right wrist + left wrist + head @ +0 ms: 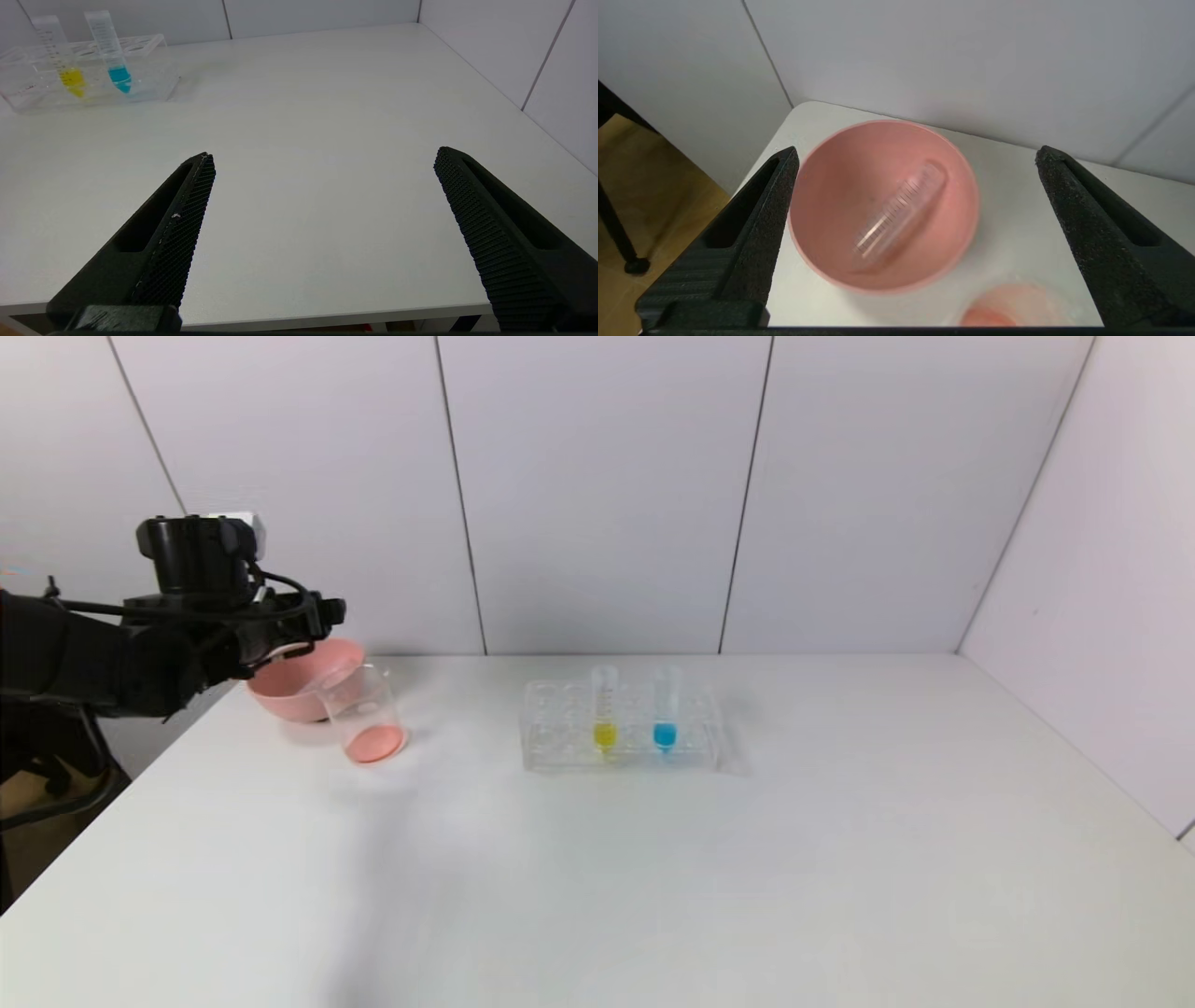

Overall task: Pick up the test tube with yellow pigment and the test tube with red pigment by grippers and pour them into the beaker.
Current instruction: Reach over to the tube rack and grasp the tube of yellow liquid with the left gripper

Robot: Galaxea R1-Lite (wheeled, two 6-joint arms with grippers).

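I should next use my left gripper to grab the upper sides below the test tube's rim point(605, 693), because they stand free above the clear rack point(556, 733). Then I can pour the yellow-pigment test tube.
The test tube with yellow pigment point(605, 711) stands upright in the clear rack point(556, 733); it also shows in the right wrist view point(63, 60). The beaker point(364, 717) stands at the far left with pinkish-red liquid in its bottom, and its rim shows in the left wrist view point(1017, 308). My left gripper point(316, 614) hangs open and empty above the pink bowl point(831, 186). A clear graduated tube point(901, 214) with no liquid showing lies slanted inside that bowl. No tube with red liquid is in view. My right gripper point(324, 154) is open and empty over the table's front edge.
A tube with blue liquid point(665, 711) stands in the rack right of the yellow one, also in the right wrist view point(110, 51). The pink bowl point(289, 695) sits behind the beaker at the table's far left corner. White walls close the back and right.
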